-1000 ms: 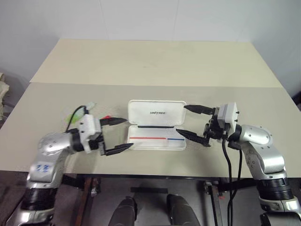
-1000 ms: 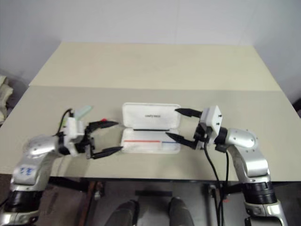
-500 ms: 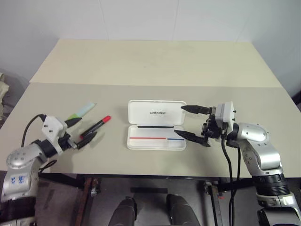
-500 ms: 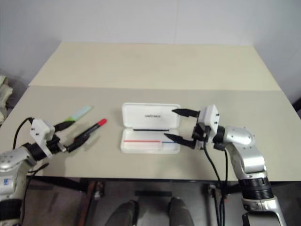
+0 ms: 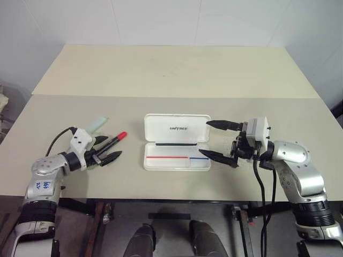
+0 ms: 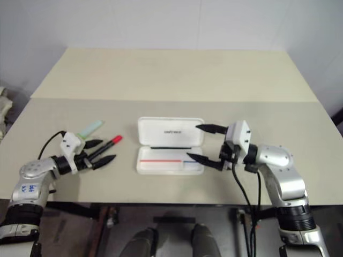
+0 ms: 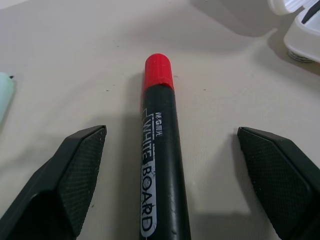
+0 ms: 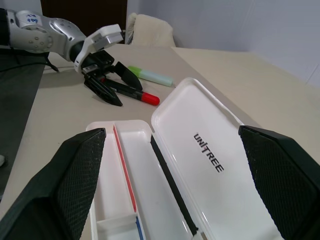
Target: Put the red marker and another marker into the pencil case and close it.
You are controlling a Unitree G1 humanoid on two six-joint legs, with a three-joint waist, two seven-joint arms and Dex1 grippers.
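Note:
The fingers of my left gripper are low beside the marker's black body (image 5: pixel 110 144) (image 7: pixel 164 170), so they should close on the red marker's black body.
The red marker (image 5: pixel 114 142), black-barrelled with a red cap, lies on the table left of the pencil case (image 5: pixel 161 126). My left gripper (image 5: pixel 114 146) is open and low over the table, one finger on each side of the marker's barrel (image 7: pixel 160 170) without touching it. Another marker, the light green one (image 5: pixel 94 125), lies just beyond, apart from the fingers. The white case is open, lid laid back with its lettering up, tray (image 8: pixel 125 165) towards me. My right gripper (image 5: pixel 205 138) hangs open at the case's right end, holding nothing.
A thin red strip (image 5: pixel 167 157) and a blue strip (image 5: pixel 198 158) run along the tray. The table (image 5: pixel 177 75) is two beige sections joined by a seam behind the case. Its front edge runs close under both arms.
My left arm swung away from the case's left side, out to the left and down, then came in around the red marker. The right gripper has stayed in place.

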